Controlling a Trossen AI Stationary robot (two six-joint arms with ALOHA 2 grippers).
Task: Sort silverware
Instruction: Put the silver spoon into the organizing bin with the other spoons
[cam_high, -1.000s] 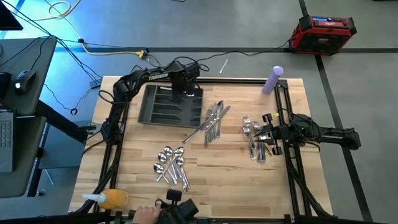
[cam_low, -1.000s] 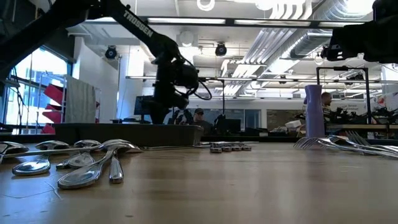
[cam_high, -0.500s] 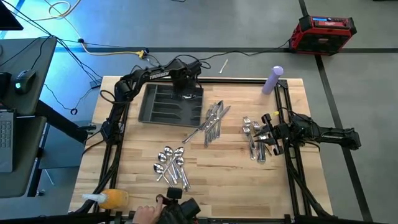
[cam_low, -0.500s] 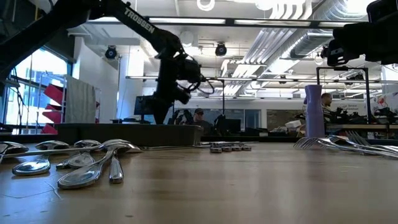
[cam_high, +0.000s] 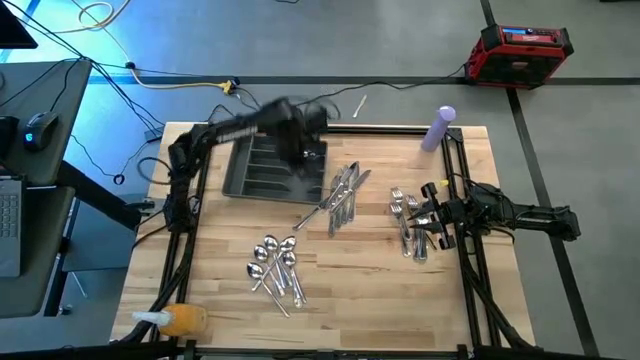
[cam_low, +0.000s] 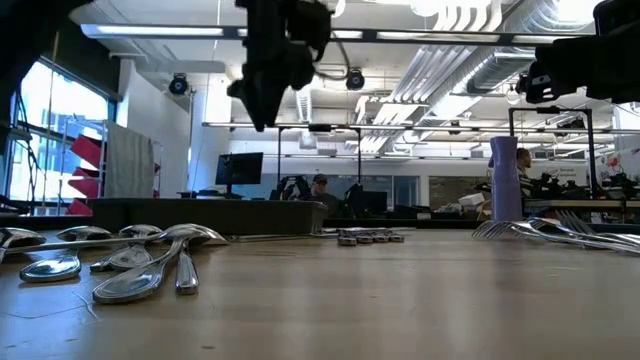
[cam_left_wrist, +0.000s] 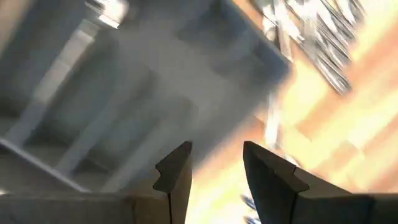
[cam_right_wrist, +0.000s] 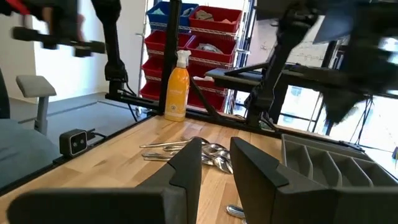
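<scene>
The spoons have to be sorted into the grey tray (cam_high: 262, 168), so my left gripper should next grab a spoon's thin neck behind the bowl (cam_high: 263, 275).
The silverware lies in three heaps on the wooden table: knives (cam_high: 342, 195) in the middle, spoons (cam_high: 275, 265) toward the near edge, forks (cam_high: 408, 225) at the right. The dark grey tray (cam_high: 262, 168) rests flat at the far left. My left gripper (cam_left_wrist: 214, 149) hangs blurred high over the tray's right part (cam_high: 303, 148), pointing down, open, with nothing between its fingers. My right gripper (cam_right_wrist: 216, 146) points level above the forks (cam_high: 427, 213), open and holding nothing.
A purple bottle (cam_high: 440, 128) stands at the far right corner. An orange spray bottle (cam_high: 180, 320) stands at the near left corner. Bare wood shows at the near right (cam_high: 400, 300). A red case (cam_high: 520, 50) sits on the floor beyond the table.
My left gripper has risen fast from down in the tray's right end to high above it, rolling at the wrist as it went. The arm now shows blurred. A person's hand at the near edge has gone out of view.
</scene>
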